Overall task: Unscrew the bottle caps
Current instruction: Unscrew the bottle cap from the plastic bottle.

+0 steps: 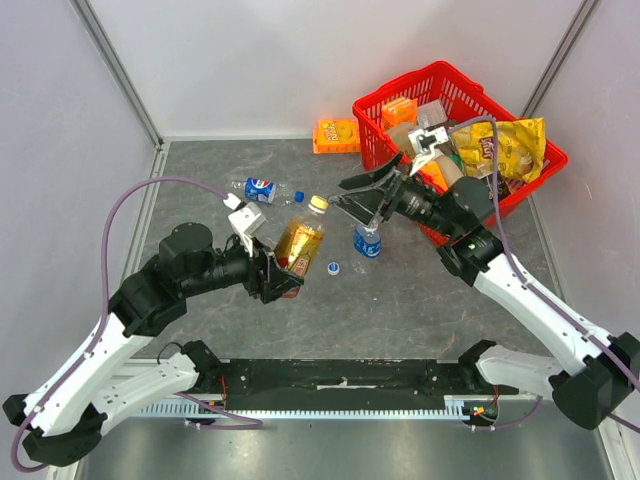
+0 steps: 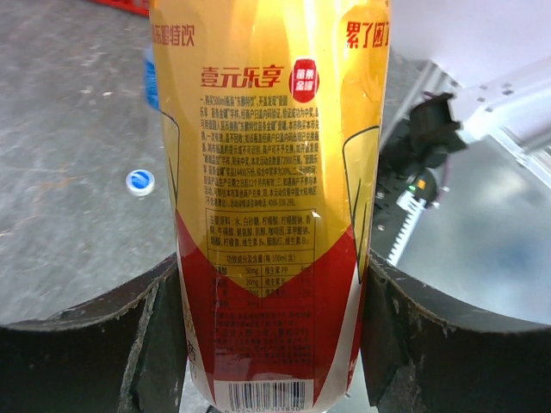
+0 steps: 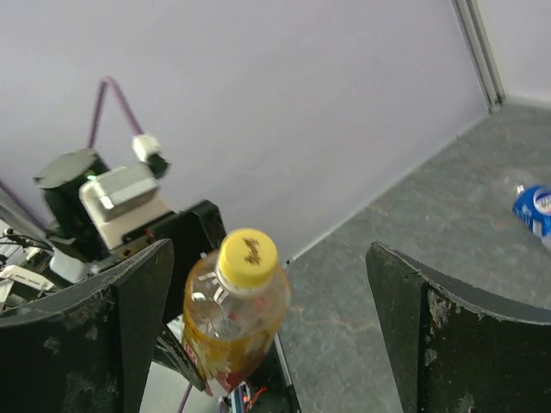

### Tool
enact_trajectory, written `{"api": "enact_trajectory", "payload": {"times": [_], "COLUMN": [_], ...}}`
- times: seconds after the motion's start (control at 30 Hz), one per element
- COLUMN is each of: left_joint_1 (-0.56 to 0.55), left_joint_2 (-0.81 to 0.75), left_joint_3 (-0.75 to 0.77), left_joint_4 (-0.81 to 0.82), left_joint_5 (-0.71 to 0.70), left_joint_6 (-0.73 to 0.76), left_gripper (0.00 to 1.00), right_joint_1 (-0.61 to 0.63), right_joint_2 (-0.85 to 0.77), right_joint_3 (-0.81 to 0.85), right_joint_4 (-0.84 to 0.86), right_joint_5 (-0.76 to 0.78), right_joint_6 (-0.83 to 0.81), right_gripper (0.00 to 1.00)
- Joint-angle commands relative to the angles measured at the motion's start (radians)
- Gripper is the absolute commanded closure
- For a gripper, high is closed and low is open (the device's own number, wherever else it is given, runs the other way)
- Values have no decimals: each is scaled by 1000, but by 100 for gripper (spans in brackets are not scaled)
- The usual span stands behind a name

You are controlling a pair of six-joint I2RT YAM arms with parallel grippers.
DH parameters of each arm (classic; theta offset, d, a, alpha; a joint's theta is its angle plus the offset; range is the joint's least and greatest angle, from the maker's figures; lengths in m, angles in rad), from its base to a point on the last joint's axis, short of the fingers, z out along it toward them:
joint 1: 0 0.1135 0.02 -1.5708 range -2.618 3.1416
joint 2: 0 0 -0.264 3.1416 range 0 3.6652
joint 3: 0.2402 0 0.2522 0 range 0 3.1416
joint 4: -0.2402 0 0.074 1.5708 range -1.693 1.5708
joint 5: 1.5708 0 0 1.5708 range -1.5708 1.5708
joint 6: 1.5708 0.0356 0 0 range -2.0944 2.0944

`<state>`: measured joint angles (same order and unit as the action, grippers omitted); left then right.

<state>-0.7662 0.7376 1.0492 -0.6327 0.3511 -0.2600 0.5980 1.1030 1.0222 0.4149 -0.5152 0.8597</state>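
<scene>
The right gripper grabs the yellow cap (image 1: 318, 204) (image 3: 247, 256) by opposite sides next, while the left gripper holds the amber bottle's body, to unscrew the cap.
My left gripper (image 1: 283, 274) (image 2: 271, 340) is shut on the lower body of the amber bottle (image 1: 299, 243) (image 2: 271, 172), which has a yellow-red label, and holds it tilted above the table. Its yellow cap (image 1: 318, 204) (image 3: 247, 256) is on. My right gripper (image 1: 346, 196) (image 3: 269, 284) is open, jaws wide either side of the yellow cap without touching it. A clear blue-labelled bottle (image 1: 367, 241) lies just right of the amber one. Another (image 1: 262, 189) (image 3: 534, 208) lies behind, a blue cap (image 1: 298, 196) at its neck end. A whitish-blue cap (image 1: 333, 267) (image 2: 139, 181) lies loose on the table.
A red basket (image 1: 455, 73) of snack packs stands at the back right, right behind my right arm. An orange box (image 1: 336, 134) lies against the back wall. Grey walls close off the left, back and right sides.
</scene>
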Motion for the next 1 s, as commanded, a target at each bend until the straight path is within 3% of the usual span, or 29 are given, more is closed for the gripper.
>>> {"api": "enact_trajectory", "payload": {"times": [0.0, 0.17, 0.5, 0.97], "left_joint_1": [-2, -2, -2, -2], "left_joint_2": [8, 43, 129, 160], "left_joint_3": [66, 77, 66, 58], "left_joint_4": [-54, -113, -159, -160], "left_joint_5": [-202, -319, -394, -368], "left_joint_6": [53, 65, 70, 80], "left_gripper": [98, 98, 98, 98], "right_joint_1": [-3, -3, -3, 11], "right_joint_2": [61, 115, 268, 379], "right_joint_3": [36, 41, 16, -1], "right_joint_4": [-58, -36, 108, 262], "right_joint_5": [30, 15, -57, -62], "right_joint_6": [50, 93, 236, 352], "right_gripper": [2, 2, 2, 25]}}
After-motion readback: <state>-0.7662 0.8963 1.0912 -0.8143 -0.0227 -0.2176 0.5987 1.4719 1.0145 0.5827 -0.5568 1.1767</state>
